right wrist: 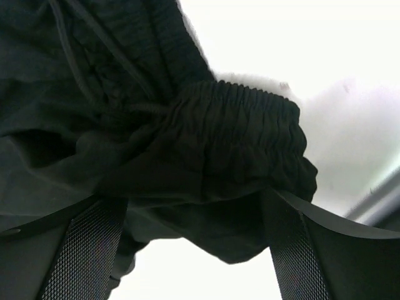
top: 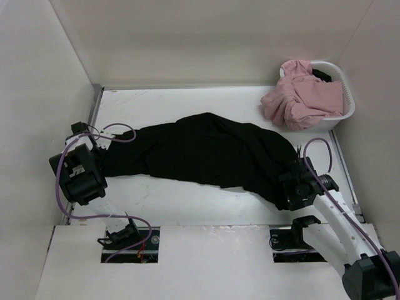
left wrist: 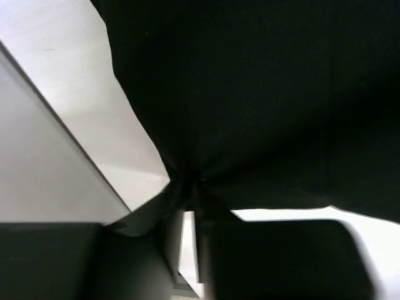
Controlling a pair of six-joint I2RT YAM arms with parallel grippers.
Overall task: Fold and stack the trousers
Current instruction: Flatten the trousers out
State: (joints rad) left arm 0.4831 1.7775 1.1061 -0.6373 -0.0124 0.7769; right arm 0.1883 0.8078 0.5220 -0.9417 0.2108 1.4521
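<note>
The right gripper grabs the trousers' bunched waist end (top: 285,184) next, opposite my left gripper, to stretch the trousers (top: 206,150) for folding.
The black trousers (top: 206,150) lie stretched left to right across the white table (top: 187,200). At their left end, my left gripper (top: 103,150) pinches the cloth; in the left wrist view the trousers (left wrist: 262,94) gather to a point where the left gripper (left wrist: 187,194) is shut on them. At the right end, my right gripper (top: 290,181) sits at the waist. The right wrist view shows the ribbed elastic waistband (right wrist: 237,125) bunched between the wide-apart fingers of the right gripper (right wrist: 194,203), which is open around it, with the mesh pads not pressing the cloth.
A white laundry basket (top: 347,109) holding pink clothes (top: 303,97) stands at the back right corner. Pale walls close in the table on the left, back and right. Purple cables (top: 119,132) loop by the left arm.
</note>
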